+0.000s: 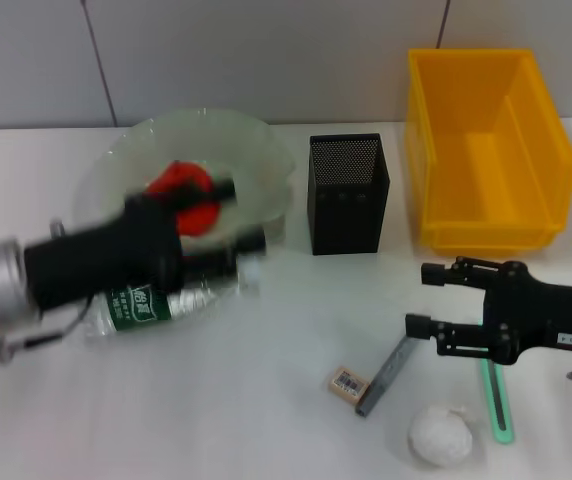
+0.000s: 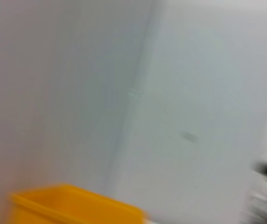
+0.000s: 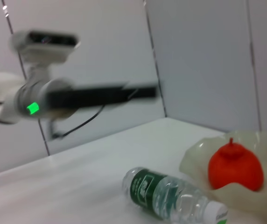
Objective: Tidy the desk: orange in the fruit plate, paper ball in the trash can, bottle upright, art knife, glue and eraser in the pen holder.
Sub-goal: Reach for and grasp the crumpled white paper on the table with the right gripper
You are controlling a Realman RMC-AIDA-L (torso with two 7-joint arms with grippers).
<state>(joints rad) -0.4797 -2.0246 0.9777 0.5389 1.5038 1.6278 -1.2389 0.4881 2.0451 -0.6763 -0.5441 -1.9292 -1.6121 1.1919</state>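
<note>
The robot's right gripper isn't ready to close on the ball yet and should first lower about 3 cm and move about 3 cm across toward it: both fingertips are beyond the paper ball (image 1: 440, 436), toward the trash can (image 1: 486, 140).
The orange (image 1: 181, 195) (image 3: 235, 165) lies in the pale-green fruit plate (image 1: 256, 150) (image 3: 194, 156). My left gripper (image 1: 234, 215) hovers over the plate, blurred by motion, fingers spread and empty. Just in front of the plate the bottle (image 1: 146, 305) (image 3: 171, 196) lies on its side. At the right, my right gripper (image 1: 426, 298) stands open above the table. Below it are the grey art knife (image 1: 386, 372), the green art knife (image 1: 498, 405), the eraser (image 1: 346, 383) and the paper ball (image 1: 440, 436). The pen holder (image 1: 346, 195) stands mid-table, and the yellow trash can (image 1: 486, 140) (image 2: 73, 205) sits behind at the right.
A grey panelled wall closes off the far edge of the white table. In the right wrist view the left arm (image 3: 101, 95) stretches above the table, apart from the bottle.
</note>
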